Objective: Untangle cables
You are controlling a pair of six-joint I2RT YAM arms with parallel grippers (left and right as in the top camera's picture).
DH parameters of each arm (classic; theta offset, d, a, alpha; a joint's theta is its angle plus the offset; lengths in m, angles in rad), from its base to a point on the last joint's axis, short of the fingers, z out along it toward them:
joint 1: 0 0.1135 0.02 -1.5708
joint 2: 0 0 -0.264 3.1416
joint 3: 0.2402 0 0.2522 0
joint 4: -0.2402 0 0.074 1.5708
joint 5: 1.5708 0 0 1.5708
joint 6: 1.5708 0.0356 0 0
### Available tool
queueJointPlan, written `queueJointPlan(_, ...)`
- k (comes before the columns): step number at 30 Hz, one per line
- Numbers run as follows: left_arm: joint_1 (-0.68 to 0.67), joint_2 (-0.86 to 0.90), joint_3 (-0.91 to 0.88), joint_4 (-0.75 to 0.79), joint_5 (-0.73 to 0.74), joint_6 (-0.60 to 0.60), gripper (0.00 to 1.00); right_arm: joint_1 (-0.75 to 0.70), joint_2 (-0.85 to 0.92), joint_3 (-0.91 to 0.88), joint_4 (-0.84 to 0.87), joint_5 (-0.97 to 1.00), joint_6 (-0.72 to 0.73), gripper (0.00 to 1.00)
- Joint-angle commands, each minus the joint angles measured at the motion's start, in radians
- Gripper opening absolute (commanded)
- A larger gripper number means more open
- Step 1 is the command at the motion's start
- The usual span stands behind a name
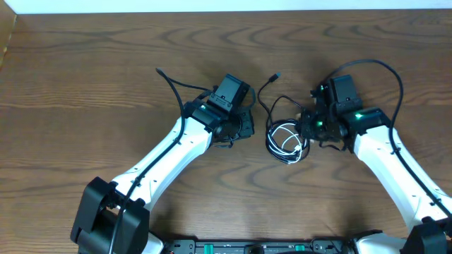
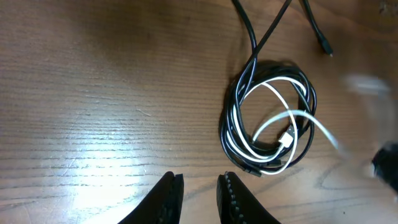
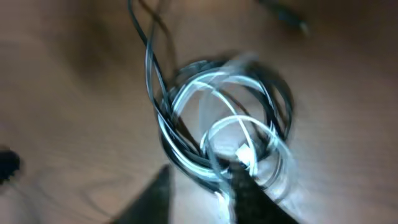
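I need to grab the black cable's loops on the coil's side nearest my left gripper with that gripper next, so they can be pulled away from the white cable.
The black cable and white cable lie coiled together on the wooden table between the arms. The black cable's plug points toward the far side. In the left wrist view the black loops ring the white cable, whose connector lies inside the coil. My left gripper is open and empty, just short of the coil. In the blurred right wrist view my right gripper is open, one finger at the near edge of the white loops and black loops.
Thick black arm cables arch beside each wrist, on the left and on the right. The table's far edge meets a white wall. The right arm shows as a dark blur in the left wrist view.
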Motion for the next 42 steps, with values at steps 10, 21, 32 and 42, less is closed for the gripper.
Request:
queueJointPlan(10,-0.088,0.051,0.005,0.1,-0.029,-0.048,0.38,-0.011,0.074,-0.003,0.051,0.151,0.09,0.77)
queueJointPlan(21,-0.102,0.237,0.005,0.201,-0.021,-0.164,0.53,-0.011,0.074,-0.003,-0.047,0.228,0.112,0.89)
queueJointPlan(32,-0.149,0.375,0.005,0.268,-0.045,-0.163,0.45,-0.012,0.074,-0.003,-0.051,0.228,0.111,0.9)
queueJointPlan(42,-0.144,0.391,0.006,0.255,-0.15,0.051,0.07,-0.011,0.074,-0.003,-0.066,0.227,0.09,0.9)
